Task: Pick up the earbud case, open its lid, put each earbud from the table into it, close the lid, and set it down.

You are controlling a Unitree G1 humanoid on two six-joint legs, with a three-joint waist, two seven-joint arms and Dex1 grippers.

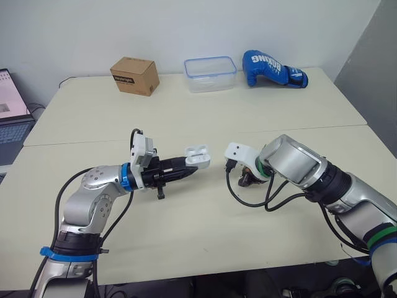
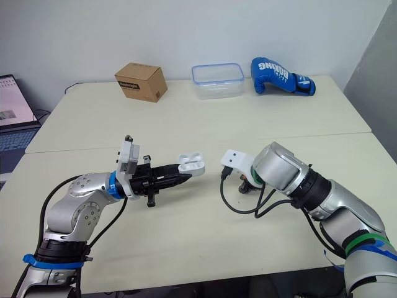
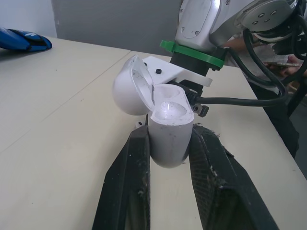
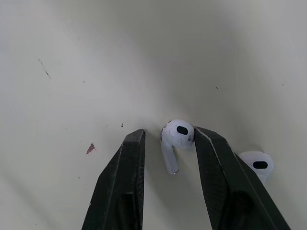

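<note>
I need to grab the white earbud's rounded head (image 4: 178,133) with my right gripper next, so that I can set it stem first into the open earbud case.
My left gripper (image 3: 170,141) is shut on the white earbud case (image 3: 168,136) and holds it above the table's middle. The case's lid (image 3: 130,86) is swung open, and the sockets inside look empty. In the left eye view the case (image 1: 198,157) faces my right wrist. My right gripper (image 4: 169,138) points down at the table just right of the case, open. One white earbud (image 4: 177,133) lies between its fingers, close against one of them. A second earbud (image 4: 257,165) lies on the table just outside that same finger (image 4: 218,172).
Along the table's far edge stand a cardboard box (image 1: 134,75), a clear plastic container (image 1: 210,74) and a blue boxing glove (image 1: 273,69). A laptop (image 1: 11,118) sits off the left side. A seam crosses the tabletop (image 1: 186,217).
</note>
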